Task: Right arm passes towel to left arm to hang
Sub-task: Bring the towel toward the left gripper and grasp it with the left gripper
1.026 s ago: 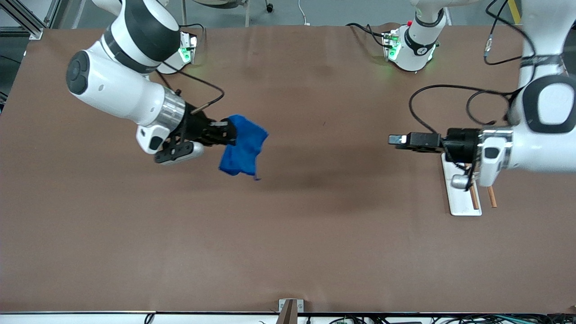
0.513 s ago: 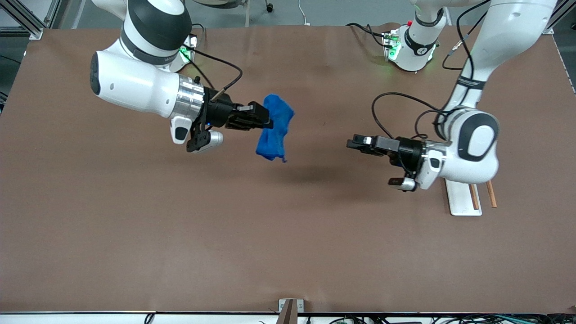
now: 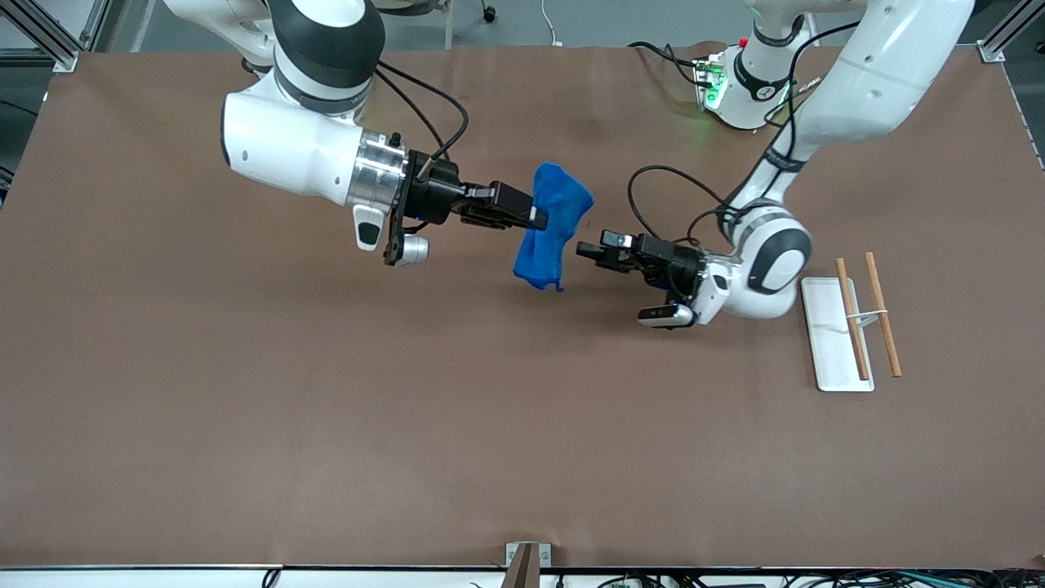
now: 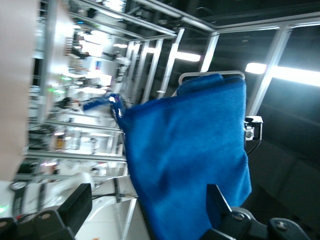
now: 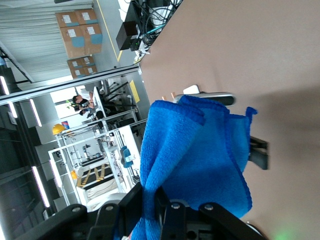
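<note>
The bright blue towel needs to hang on the wooden rods, so my left gripper will next grab the towel by its hemmed edge [image 3: 570,242] [image 4: 137,185].
The right arm [image 3: 302,151] reaches from its end of the table, up in the air over the table's middle. Its gripper [image 3: 535,219] is shut on the bright blue towel [image 3: 551,224], which hangs down from the fingers; the right wrist view shows the cloth [image 5: 200,160] pinched between the fingers [image 5: 135,202]. The left arm [image 3: 849,90] reaches in from its end. Its gripper [image 3: 589,250] is open and points at the towel, a small gap from the hanging cloth. In the left wrist view the towel [image 4: 187,160] fills the space ahead of the spread fingers [image 4: 77,205].
A white flat tray [image 3: 829,347] with two wooden rods [image 3: 883,325] lies on the brown table toward the left arm's end. The arm bases and cables sit along the table edge farthest from the front camera.
The right gripper carried the towel toward the table's middle. The left gripper moved away from the tray toward the towel, uncovering the tray and rods.
</note>
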Controlling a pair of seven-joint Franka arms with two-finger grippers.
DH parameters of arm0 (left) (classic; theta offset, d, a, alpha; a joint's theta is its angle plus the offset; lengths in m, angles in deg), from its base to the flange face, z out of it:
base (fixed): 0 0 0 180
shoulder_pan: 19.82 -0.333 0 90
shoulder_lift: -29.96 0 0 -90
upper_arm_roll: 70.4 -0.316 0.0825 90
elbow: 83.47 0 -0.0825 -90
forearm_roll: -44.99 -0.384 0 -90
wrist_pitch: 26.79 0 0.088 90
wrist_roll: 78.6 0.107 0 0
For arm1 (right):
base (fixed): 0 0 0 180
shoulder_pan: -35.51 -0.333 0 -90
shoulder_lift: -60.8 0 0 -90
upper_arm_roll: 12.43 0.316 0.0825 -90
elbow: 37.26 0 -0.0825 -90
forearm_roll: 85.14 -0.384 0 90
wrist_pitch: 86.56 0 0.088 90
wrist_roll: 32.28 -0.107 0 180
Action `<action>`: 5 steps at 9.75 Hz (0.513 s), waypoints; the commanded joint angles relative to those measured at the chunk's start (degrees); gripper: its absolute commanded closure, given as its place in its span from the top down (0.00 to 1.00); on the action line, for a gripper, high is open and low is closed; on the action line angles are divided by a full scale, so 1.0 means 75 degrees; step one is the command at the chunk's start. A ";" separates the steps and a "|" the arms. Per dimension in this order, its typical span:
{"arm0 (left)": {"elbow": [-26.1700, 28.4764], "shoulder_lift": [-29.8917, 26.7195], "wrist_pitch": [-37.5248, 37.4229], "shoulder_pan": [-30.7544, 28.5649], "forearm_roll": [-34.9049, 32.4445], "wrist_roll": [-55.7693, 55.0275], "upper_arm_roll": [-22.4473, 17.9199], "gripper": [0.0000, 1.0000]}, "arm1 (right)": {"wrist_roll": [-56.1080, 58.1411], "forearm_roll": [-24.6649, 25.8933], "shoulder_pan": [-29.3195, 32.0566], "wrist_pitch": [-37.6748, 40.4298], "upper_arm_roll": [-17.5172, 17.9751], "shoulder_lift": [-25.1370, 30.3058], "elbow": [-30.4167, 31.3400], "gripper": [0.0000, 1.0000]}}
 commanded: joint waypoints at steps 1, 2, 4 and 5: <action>0.0044 0.0524 -0.0258 -0.0059 0.0530 0.0438 0.0328 1.00 | 0.0274 -0.0417 0.0004 -0.0108 0.0037 0.0049 0.0036 0.00; 0.0079 0.0501 -0.0352 -0.0105 0.0532 0.0311 0.0341 1.00 | 0.0309 -0.0417 0.0004 -0.0120 0.0037 0.0049 0.0037 0.00; 0.0056 0.0431 -0.0668 -0.0292 0.0532 -0.0367 0.0364 0.97 | 0.0309 -0.0405 -0.0008 -0.0120 0.0037 0.0049 0.0048 0.00; 0.0044 0.0407 -0.0669 -0.0409 0.0532 -0.0475 0.0445 0.90 | 0.0309 -0.0417 -0.0019 -0.0120 0.0037 0.0049 0.0048 0.00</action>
